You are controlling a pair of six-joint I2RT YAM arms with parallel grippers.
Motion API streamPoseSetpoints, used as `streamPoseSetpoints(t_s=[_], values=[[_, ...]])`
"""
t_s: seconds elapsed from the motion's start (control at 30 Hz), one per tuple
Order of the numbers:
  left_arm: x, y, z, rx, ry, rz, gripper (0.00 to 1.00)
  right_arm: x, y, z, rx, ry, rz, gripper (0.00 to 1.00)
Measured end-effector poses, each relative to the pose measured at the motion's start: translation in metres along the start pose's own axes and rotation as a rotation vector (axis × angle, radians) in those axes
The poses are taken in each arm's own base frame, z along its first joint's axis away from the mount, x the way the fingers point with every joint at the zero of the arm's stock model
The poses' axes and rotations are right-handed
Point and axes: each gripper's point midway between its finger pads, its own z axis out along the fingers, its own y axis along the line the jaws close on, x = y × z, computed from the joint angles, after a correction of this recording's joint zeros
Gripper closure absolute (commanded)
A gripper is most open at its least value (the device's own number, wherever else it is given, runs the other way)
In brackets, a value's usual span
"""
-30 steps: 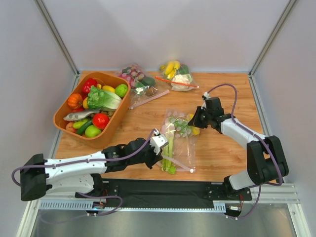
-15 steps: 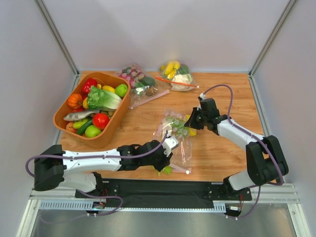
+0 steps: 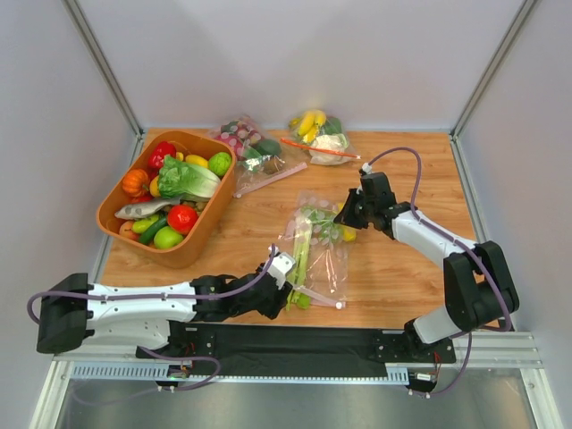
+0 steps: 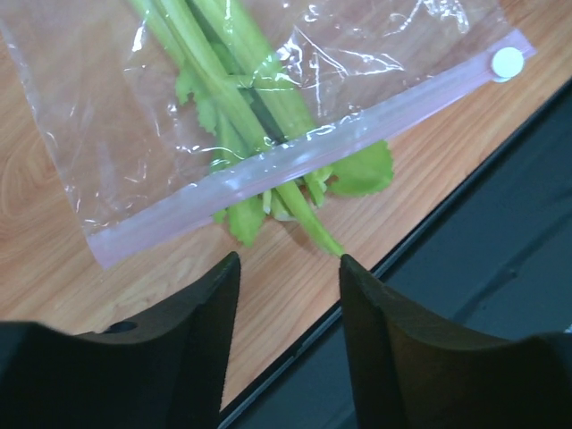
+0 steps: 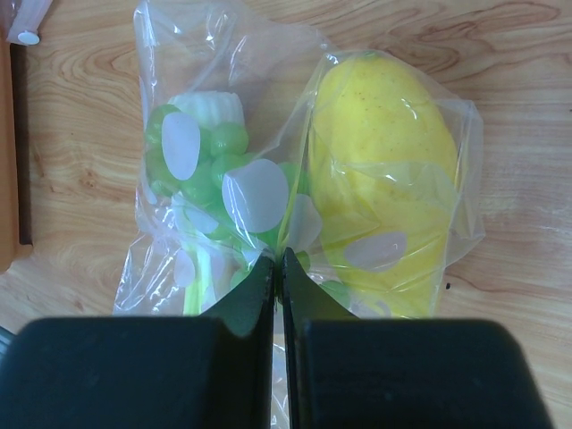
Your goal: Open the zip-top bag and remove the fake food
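Observation:
My left gripper should next grab the pale-green leafy stalk by its leaf tips past the bag's zip and remove it lengthwise.
The zip-top bag lies on the table mid-front, its pink zip strip with a white slider at the near end. The pale-green leafy stalk lies inside lengthwise. Its leaf tips stick out past the strip. My left gripper is open and empty just short of those tips. My right gripper is shut on the bag's far end, pinching plastic between the green grapes and the yellow lemon.
An orange basket of lettuce, tomato and peppers stands at the left. Two other clear bags lie at the back. The black base plate runs along the table's near edge, just nearer than my left gripper's fingers.
My left gripper reached right over the bag's near end, then drew back left and nearer, open. The bag shifted and the stalk's leaves still poke out. My right gripper kept its hold.

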Motion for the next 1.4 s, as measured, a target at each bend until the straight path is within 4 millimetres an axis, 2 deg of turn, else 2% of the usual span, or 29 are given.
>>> streamPoseSetpoints(t_s=[0.2,0.27,0.47,0.67,0.93,1.07,1.13,1.17,1.23,1.27,1.33,1.4], values=[[0.01,0.01,0.015,-0.074,0.028,0.016,0.31,-0.001,0.0,0.0,0.001,-0.001,0.01,1.0],[0.01,0.012,0.021,-0.09,0.031,0.016,0.24,0.0,0.001,0.0,0.001,-0.001,0.013,1.0],[0.007,0.025,0.039,-0.133,0.03,-0.02,0.21,-0.002,0.005,-0.003,-0.009,-0.01,0.018,1.0],[-0.01,0.019,0.049,-0.095,-0.028,-0.062,0.15,0.0,0.009,-0.004,-0.016,-0.006,0.015,1.0],[-0.002,0.018,0.069,-0.108,0.022,-0.05,0.14,0.005,0.014,-0.003,-0.026,0.004,0.012,1.0],[0.001,0.023,0.071,-0.137,0.029,-0.043,0.15,0.006,0.015,-0.003,-0.029,0.006,0.01,1.0],[0.002,0.026,0.072,-0.152,0.029,-0.04,0.21,0.006,0.015,-0.003,-0.03,0.007,0.01,1.0],[0.003,0.028,0.072,-0.161,0.03,-0.039,0.42,0.006,0.015,-0.003,-0.03,0.007,0.01,1.0],[0.005,0.031,0.074,-0.18,0.038,-0.036,0.59,0.006,0.015,-0.003,-0.029,0.007,0.01,1.0],[0.007,0.033,0.075,-0.188,0.046,-0.027,0.72,0.006,0.014,-0.003,-0.027,0.006,0.009,1.0],[0.005,0.034,0.075,-0.196,0.041,-0.022,0.88,0.005,0.013,-0.003,-0.023,0.002,0.007,1.0],[0.0,0.032,0.074,-0.188,0.033,-0.014,0.95,0.004,0.011,-0.003,-0.012,-0.004,0.0,1.0]])
